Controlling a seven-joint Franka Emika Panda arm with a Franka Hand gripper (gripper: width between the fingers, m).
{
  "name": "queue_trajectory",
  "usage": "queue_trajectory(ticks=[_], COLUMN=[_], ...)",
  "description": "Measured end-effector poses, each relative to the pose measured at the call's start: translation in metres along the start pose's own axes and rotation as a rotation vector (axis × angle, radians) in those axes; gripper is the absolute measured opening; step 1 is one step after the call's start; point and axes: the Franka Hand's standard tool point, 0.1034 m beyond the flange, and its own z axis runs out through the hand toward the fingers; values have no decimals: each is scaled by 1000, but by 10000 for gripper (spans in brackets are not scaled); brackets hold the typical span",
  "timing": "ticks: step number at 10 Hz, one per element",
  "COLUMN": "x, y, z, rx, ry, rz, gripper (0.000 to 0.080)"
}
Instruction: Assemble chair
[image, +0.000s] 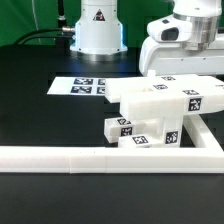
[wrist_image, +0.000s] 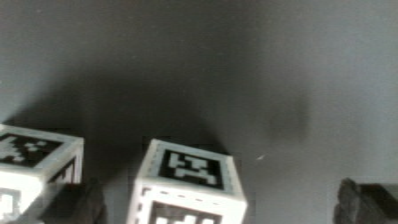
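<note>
The gripper picks up the small white tagged block (wrist_image: 191, 170) next, to add it to the joined chair parts.
The chair parts (image: 160, 108) are chunky white tagged pieces, joined in a cluster at the exterior view's centre right, with a slab on top and short posts (image: 128, 129) sticking out in front. My gripper (image: 172, 62) hangs low over the table behind the cluster. In the wrist view two small separate tagged white blocks (wrist_image: 187, 178) (wrist_image: 29, 158) show below me. My gripper (wrist_image: 217, 206) is open, its dark fingers (wrist_image: 366, 202) spread wide to either side of the nearer block without touching it.
A long white L-shaped border rail (image: 90, 158) runs along the front and up the exterior view's right side (image: 207, 128). The marker board (image: 85, 87) lies flat behind the parts. The arm's base (image: 97, 30) stands at the back.
</note>
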Motion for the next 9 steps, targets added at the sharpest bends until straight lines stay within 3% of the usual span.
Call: queue_trajectory(ticks=[7, 9], x=[-2, -2], y=[0, 0], z=[12, 12], rx=[-5, -5], ry=[-8, -7], rz=[-3, -3], gripper=[648, 400])
